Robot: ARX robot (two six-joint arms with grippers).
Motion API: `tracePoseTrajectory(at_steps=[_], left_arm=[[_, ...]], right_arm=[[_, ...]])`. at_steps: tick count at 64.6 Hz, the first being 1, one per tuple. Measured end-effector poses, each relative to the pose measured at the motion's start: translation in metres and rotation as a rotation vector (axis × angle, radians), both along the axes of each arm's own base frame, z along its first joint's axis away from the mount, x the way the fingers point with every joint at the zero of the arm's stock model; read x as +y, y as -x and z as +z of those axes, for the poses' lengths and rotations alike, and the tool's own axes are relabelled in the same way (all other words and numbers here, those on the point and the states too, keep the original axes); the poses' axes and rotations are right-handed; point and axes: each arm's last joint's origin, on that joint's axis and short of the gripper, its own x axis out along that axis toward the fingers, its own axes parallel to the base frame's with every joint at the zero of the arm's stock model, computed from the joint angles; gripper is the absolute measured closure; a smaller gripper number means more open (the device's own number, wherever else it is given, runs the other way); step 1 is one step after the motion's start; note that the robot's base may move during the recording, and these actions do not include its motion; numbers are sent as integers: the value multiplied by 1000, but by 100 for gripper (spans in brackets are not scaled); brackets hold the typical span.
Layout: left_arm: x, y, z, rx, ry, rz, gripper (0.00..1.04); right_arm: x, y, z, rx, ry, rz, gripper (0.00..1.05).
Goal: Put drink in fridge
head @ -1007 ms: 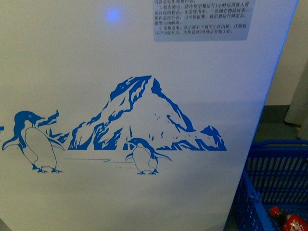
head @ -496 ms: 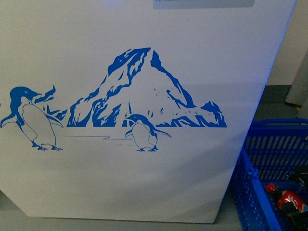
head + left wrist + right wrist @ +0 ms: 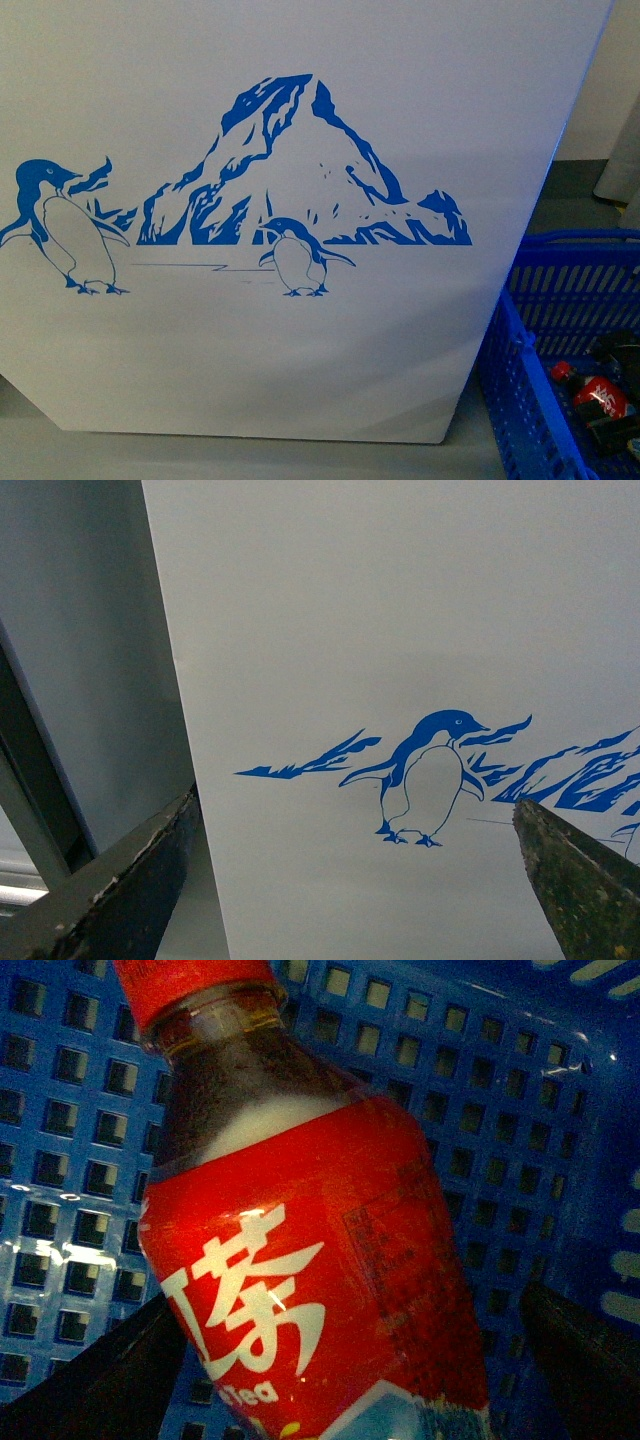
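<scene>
The right gripper grabs the bottle by its red-labelled body (image 3: 600, 395) next, to put the drink in the fridge.
The drink (image 3: 300, 1260), a bottle with a red cap and a red label bearing white characters, lies in the blue basket (image 3: 480, 1090). My right gripper (image 3: 348, 1305) is open, with one dark finger on each side of the bottle's label and not closed on it. In the front view the drink (image 3: 592, 392) shows at the lower right inside the basket (image 3: 520, 400). The fridge (image 3: 300, 380) fills the front view with its white wall and blue penguin-and-mountain graphic. My left gripper (image 3: 352, 810) is open and empty, facing the fridge wall (image 3: 400, 610) near a penguin.
The blue basket stands on the grey floor (image 3: 250, 455) right beside the fridge's right corner. A grey panel (image 3: 80, 680) stands beside the fridge's edge in the left wrist view. The fridge's lids and rim are out of view.
The front view has dropped: the graphic has moved up in the picture, the printed sticker has left the top edge, and more of the basket, bottle and floor shows.
</scene>
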Motion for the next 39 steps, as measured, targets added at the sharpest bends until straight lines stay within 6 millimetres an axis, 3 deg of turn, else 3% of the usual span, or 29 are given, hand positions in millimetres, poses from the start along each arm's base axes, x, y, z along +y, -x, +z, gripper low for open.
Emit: tracePoseTrajectory(at_steps=[22,39], left_arm=[[0,0,0,0,0,0,8],[0,0,0,0,0,0,8]], right_arm=[[1,2,-13,42,-15,-15,7],[1,0,-12,25,-7,-21,36]])
